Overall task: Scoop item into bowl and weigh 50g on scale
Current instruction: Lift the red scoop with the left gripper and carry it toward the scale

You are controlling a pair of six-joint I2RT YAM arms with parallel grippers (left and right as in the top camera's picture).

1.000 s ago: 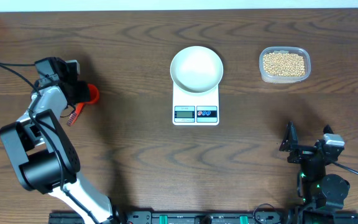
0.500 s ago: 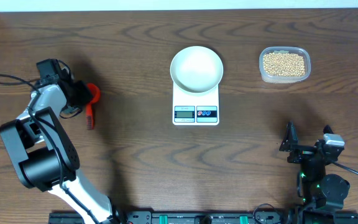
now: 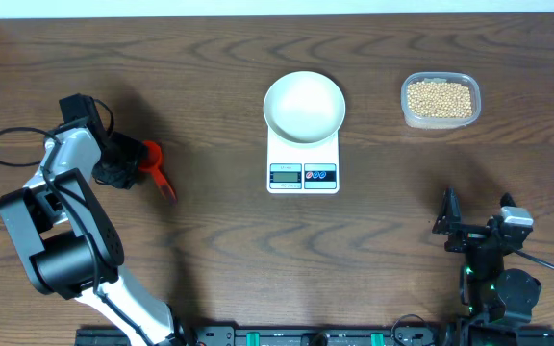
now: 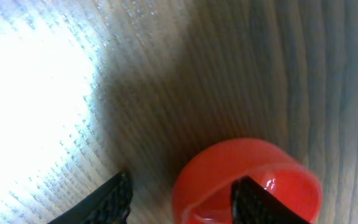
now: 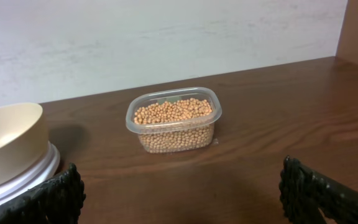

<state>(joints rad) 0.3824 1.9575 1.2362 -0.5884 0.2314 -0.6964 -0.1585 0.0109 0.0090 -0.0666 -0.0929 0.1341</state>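
Note:
I will grab the red scoop by its cup side (image 3: 146, 155) (image 4: 186, 191) with my left gripper next. The handle then stays free to hand over for scooping beans.
The white bowl (image 3: 304, 104) stands empty on the white scale (image 3: 303, 174) at the table's centre. The tan beans (image 3: 440, 98) fill a clear tub at the back right; the right wrist view shows the beans (image 5: 174, 115) straight ahead and the bowl (image 5: 8, 134) at far left. My left gripper holds a red scoop (image 3: 154, 165) at the left, handle pointing front-right. My left gripper (image 3: 128, 161) is at its cup and open: in the left wrist view one finger (image 4: 253, 202) sits in the red cup (image 4: 229, 168), the other stands clear of it. My right gripper (image 3: 474, 231) rests open at the front right.
A black cable (image 3: 8, 144) loops on the table left of the left arm. The clear tub (image 3: 440, 120) stands near the back edge, right of the scale. Bare wood lies between the scoop and the scale.
The left gripper has turned. The scoop has swung round on the table, its handle going from front-left to front-right. The right arm has not moved.

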